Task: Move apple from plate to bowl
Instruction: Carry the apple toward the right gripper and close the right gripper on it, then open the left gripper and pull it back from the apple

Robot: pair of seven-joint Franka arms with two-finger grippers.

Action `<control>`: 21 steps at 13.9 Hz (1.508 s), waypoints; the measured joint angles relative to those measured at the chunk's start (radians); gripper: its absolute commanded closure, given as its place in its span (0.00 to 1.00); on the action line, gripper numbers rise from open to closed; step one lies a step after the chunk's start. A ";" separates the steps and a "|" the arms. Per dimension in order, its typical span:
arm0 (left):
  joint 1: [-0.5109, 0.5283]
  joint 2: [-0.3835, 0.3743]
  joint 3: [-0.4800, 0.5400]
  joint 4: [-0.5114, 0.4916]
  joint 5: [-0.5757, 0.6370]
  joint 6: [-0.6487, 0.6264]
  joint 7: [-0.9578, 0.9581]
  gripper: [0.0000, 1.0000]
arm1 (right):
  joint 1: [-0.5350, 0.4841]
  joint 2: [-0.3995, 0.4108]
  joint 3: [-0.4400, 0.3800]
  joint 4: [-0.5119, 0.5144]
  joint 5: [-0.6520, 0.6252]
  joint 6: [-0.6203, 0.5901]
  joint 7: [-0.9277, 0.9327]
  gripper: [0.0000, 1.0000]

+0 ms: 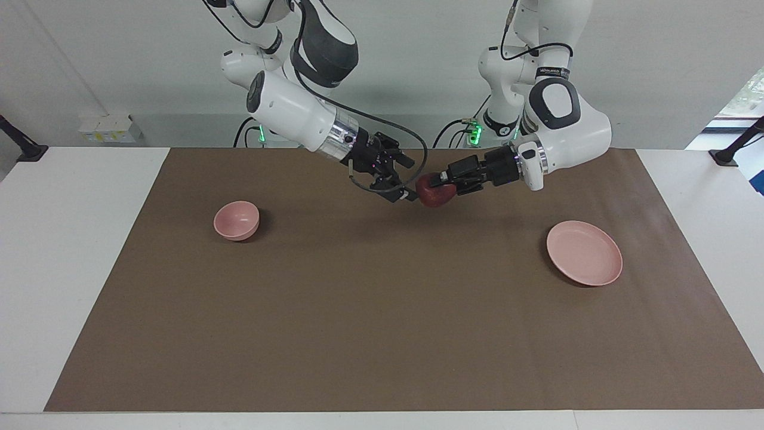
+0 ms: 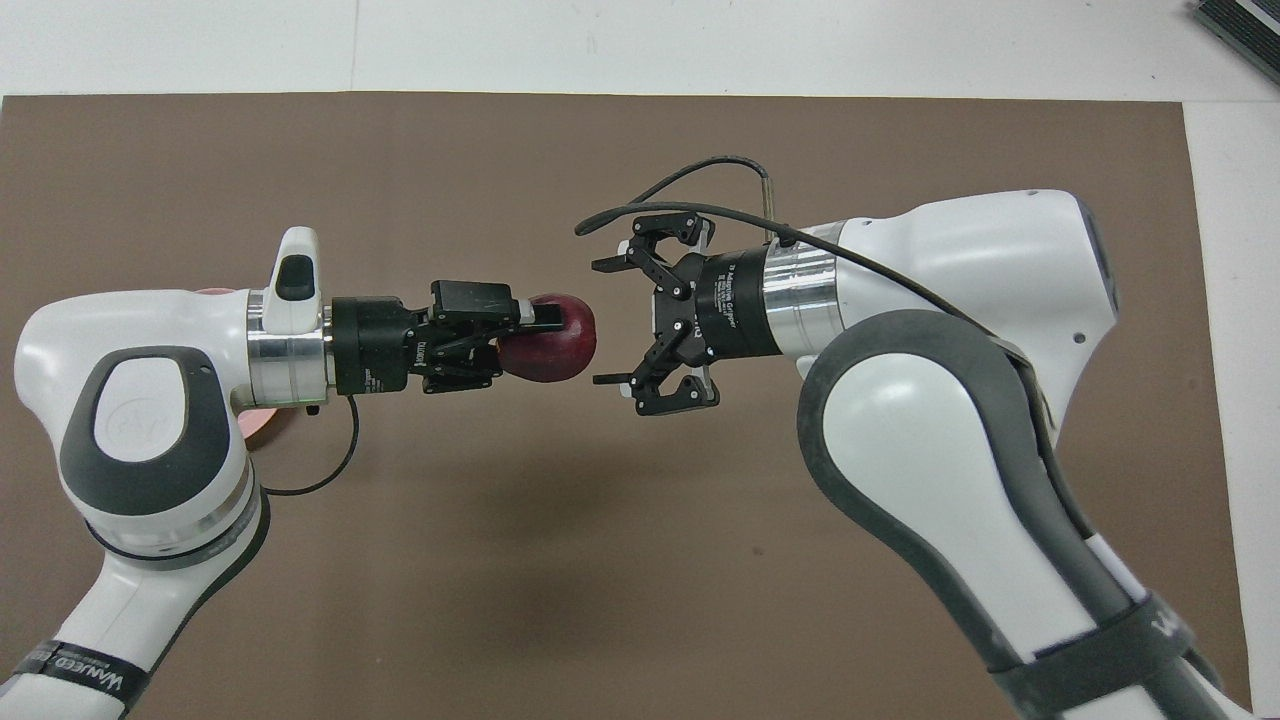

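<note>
My right gripper's fingers stop short of the dark red apple's near side, so closing now would miss. My right gripper should move about 4 cm down and about 3 cm across toward the apple next, then close on it.
My left gripper (image 1: 440, 185) is shut on the dark red apple (image 1: 433, 194) and holds it in the air over the middle of the brown mat. In the overhead view the apple (image 2: 550, 340) sticks out past the left gripper (image 2: 540, 330). My right gripper (image 1: 401, 190) is open, level with the apple and facing it; in the overhead view the right gripper (image 2: 603, 322) has its fingertips just short of the apple. The pink bowl (image 1: 237, 220) stands toward the right arm's end. The pink plate (image 1: 584, 252) lies empty toward the left arm's end.
A brown mat (image 1: 382, 310) covers most of the white table. In the overhead view the plate (image 2: 266, 424) shows only as a pink sliver under the left arm, and the bowl is hidden under the right arm.
</note>
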 measured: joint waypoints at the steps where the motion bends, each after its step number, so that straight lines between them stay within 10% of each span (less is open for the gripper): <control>1: -0.001 -0.001 0.000 0.000 0.000 0.000 0.000 1.00 | 0.002 0.005 0.000 0.000 0.000 0.000 0.000 0.00; 4: -0.006 -0.002 0.000 0.000 0.000 0.000 0.001 1.00 | 0.043 0.043 0.000 0.000 0.000 0.053 0.000 0.13; 5: -0.008 -0.003 0.001 0.000 0.000 0.001 0.001 1.00 | 0.054 0.056 0.000 0.000 0.000 0.068 0.000 0.99; 10: -0.011 -0.003 0.002 0.000 -0.005 0.020 0.007 1.00 | 0.052 0.063 -0.001 0.004 0.000 0.054 0.000 1.00; 13: -0.012 -0.003 0.002 0.000 -0.005 0.020 0.007 0.13 | 0.052 0.063 -0.001 0.004 0.000 0.053 0.000 1.00; 14: -0.012 -0.003 0.002 0.000 -0.005 0.020 0.007 0.00 | 0.052 0.063 -0.001 0.004 0.000 0.053 0.000 1.00; 21: -0.010 -0.074 0.017 0.006 0.063 0.021 -0.123 0.00 | 0.037 0.067 -0.010 0.009 -0.129 0.036 -0.004 1.00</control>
